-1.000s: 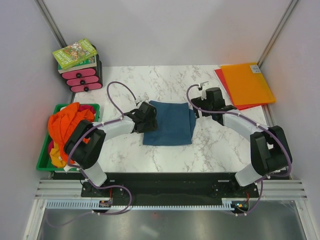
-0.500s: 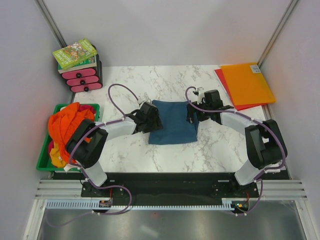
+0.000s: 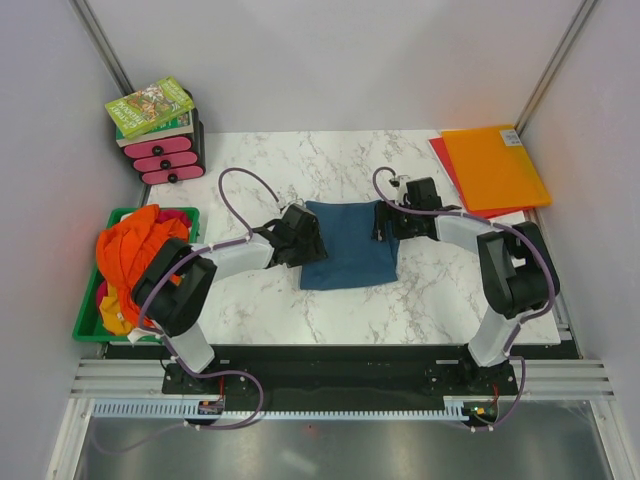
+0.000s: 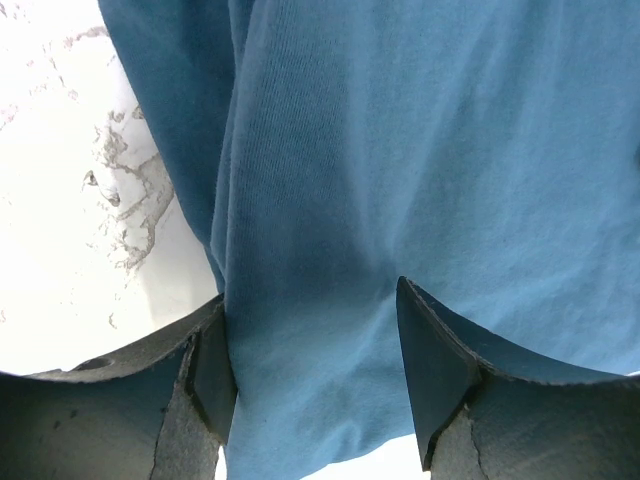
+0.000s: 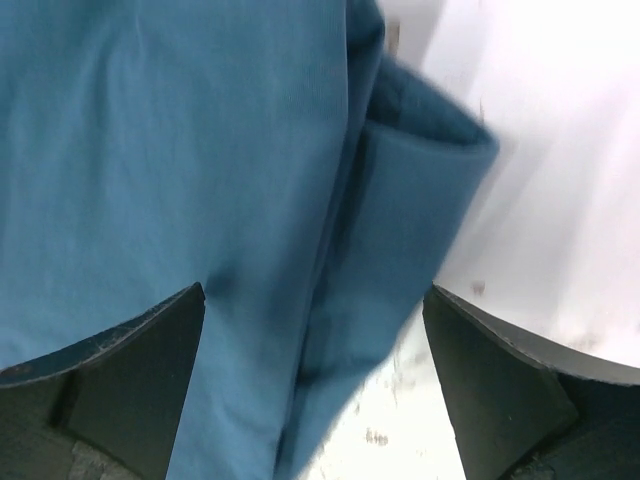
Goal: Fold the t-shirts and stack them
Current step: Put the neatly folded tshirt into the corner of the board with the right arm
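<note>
The t-shirt needs to slide for stacking while it stays folded, so my right gripper should next grab it across its folded side flap, at the t-shirt's edge farthest from the bin (image 3: 185, 213).
A plain teal-blue t-shirt (image 3: 348, 247) lies folded into a rectangle in the middle of the marble table. My left gripper (image 3: 303, 240) is low at its left edge, open, and the cloth (image 4: 420, 150) runs flat between the two fingers (image 4: 205, 375). My right gripper (image 3: 386, 222) sits at the shirt's right edge, wide open, straddling a folded side flap (image 5: 400, 200). More t-shirts, bright orange (image 3: 135, 250), are heaped in a green bin (image 3: 185, 213) at the left.
A stack of books on pink drawers (image 3: 158, 140) stands at the back left. Flat orange and red folders (image 3: 492, 168) lie at the back right. Grey walls close in both sides. Bare marble (image 3: 440, 285) lies in front of the shirt.
My right gripper has come left and down onto the shirt's right edge. The left gripper nudged right, and the teal shirt slid slightly right with it.
</note>
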Controlling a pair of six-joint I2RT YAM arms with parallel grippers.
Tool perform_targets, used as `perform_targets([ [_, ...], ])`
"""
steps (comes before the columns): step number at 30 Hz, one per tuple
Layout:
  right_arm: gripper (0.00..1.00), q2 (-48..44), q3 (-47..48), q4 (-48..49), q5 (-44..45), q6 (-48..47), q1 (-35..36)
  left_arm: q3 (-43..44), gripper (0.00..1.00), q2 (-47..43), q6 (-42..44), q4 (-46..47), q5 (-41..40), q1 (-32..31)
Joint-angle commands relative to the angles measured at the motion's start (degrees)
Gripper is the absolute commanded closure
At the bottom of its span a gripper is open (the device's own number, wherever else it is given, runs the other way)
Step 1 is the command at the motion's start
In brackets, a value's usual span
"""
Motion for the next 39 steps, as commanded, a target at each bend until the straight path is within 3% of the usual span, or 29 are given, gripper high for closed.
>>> perform_targets([
  [1,0.02,6.8,2.2,-3.5,-3.1,2.1,-0.2,1.3,0.33,0.9,-1.3,-3.4,-0.4,-0.8],
  [6,0.1,11.6,4.3,-4.6,-7.7,2.7,-0.2,1.4,0.33,0.2,-0.7,-3.8,-1.3,-0.8],
  [15,0.23,11.7,2.5,-7.9,-10.3,1.4,-0.1,2.4,0.34,1.2,-0.6,-4.1,-1.2,-0.8],
  [22,0.65,10.2,0.0,-10.8,-10.1,0.1,-0.2,3.0,0.34,2.0,-0.8,-4.5,-1.1,-0.8],
  [23,0.86,9.5,0.1,-10.9,-9.7,0.2,-0.2,3.1,0.34,1.9,-0.8,-4.5,-1.0,-0.8],
  [24,0.98,9.2,0.3,-11.0,-8.4,0.2,-0.2,3.0,0.34,1.5,-0.8,-4.7,-1.2,-0.8],
  [30,1.0,6.6,5.4,-18.1,-0.9,-4.5,-0.2,2.9,0.34,-1.2,0.9,-6.4,-2.8,-0.9],
  [34,1.0,2.9,8.2,-24.3,12.4,-11.1,-0.4,2.3,0.32,-4.5,2.6,-7.8,-3.1,-1.0],
  [39,1.0,-1.2,9.0,-28.5,19.0,-16.7,-5.5,0.5,0.31,-10.0,3.3,-8.6,-3.7,-1.4],
])
